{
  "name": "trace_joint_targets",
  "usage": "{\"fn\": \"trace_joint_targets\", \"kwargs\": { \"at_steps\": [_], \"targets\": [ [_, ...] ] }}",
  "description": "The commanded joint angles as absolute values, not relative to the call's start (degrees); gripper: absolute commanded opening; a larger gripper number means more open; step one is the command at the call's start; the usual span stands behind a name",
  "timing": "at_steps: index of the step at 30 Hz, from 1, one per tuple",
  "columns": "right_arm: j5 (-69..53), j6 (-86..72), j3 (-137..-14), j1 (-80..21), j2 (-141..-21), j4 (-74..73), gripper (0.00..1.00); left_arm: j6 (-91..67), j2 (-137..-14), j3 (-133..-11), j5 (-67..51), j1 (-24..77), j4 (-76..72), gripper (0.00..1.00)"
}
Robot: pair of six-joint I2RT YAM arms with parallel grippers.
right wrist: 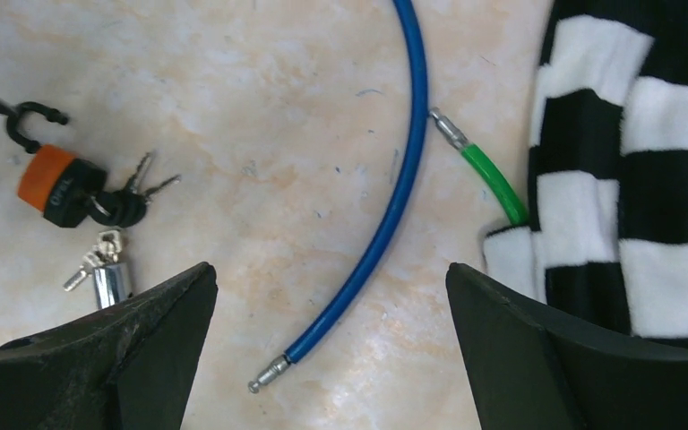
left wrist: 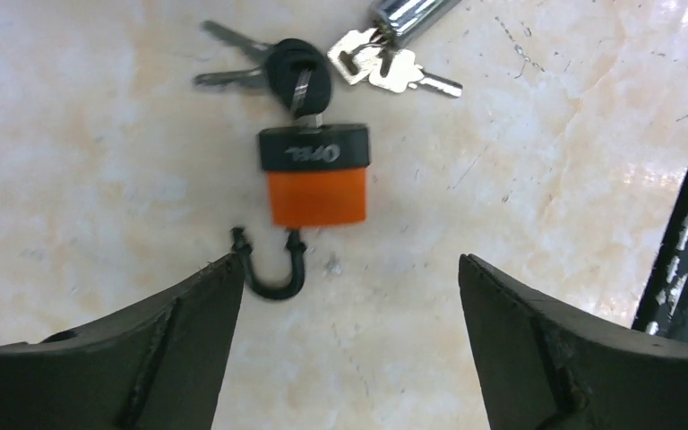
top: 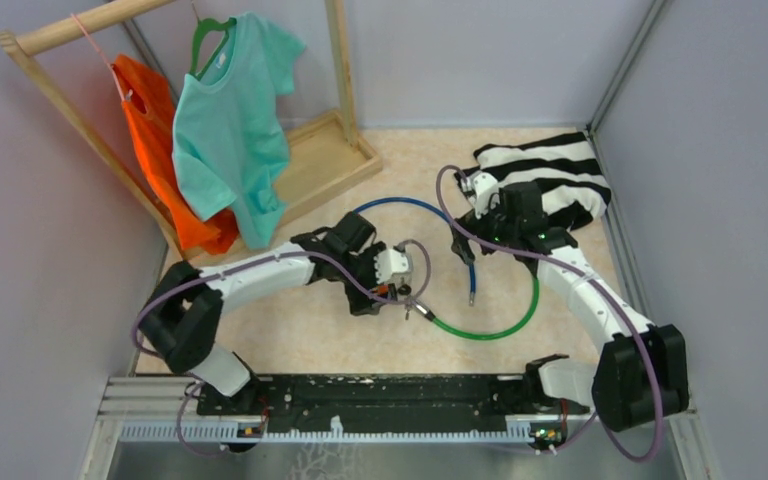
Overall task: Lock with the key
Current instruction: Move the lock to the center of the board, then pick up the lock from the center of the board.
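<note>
The right gripper grabs the padlock body by its sides next. That leaves the shackle and key free for the locking.
An orange and black padlock (left wrist: 313, 179) lies on the table with its black shackle (left wrist: 273, 273) swung open. A black-headed key (left wrist: 297, 73) sits in its keyhole, with more keys on the ring. My left gripper (left wrist: 349, 260) is open and empty just short of the shackle, its left finger (left wrist: 188, 313) beside it. In the top view the left gripper (top: 403, 287) hovers over the padlock, which is mostly hidden there. My right gripper (right wrist: 331, 269) is open and empty above the blue cable's end (right wrist: 269, 369). The padlock (right wrist: 54, 184) shows at the left of that view.
Silver keys (left wrist: 385, 67) and a chrome cylinder (left wrist: 408, 13) lie to the right of the padlock. A blue cable (top: 415, 205) and a green cable (top: 505, 325) curve across the table. A striped cloth (top: 560, 175) lies at the back right. A wooden rack (top: 320, 150) with shirts stands at the back left.
</note>
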State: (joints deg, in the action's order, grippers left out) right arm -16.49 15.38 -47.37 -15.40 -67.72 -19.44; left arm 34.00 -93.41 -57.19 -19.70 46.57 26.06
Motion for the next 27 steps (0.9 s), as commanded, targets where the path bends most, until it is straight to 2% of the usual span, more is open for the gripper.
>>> {"fn": "trace_joint_targets", "kwargs": {
  "at_steps": [1, 6, 13, 18, 27],
  "targets": [
    [-26.12, 13.81, -52.0, -16.53, -71.1, -15.9, 0.99, 33.89, -84.22, -54.17, -27.44, 40.48, 24.45, 0.95],
    [-30.13, 15.76, -53.73, -21.08, -76.77, -15.29, 0.99, 31.53, -77.85, -51.61, -34.86, 28.49, 23.86, 0.97],
    [-31.86, 26.4, -54.93, -33.09, -84.47, -14.33, 0.94, 27.58, -72.5, -50.79, -44.16, 14.42, 22.55, 0.97],
    [-32.08, 35.09, -59.67, -38.23, -91.99, -20.0, 0.95, 26.68, -72.89, -52.08, -47.42, 8.9, 23.54, 0.97],
    [-28.43, 42.15, -62.01, -44.08, -99.83, -20.74, 0.95, 24.99, -73.24, -53.26, -50.23, 3.5, 23.44, 0.97]
  ]
}}
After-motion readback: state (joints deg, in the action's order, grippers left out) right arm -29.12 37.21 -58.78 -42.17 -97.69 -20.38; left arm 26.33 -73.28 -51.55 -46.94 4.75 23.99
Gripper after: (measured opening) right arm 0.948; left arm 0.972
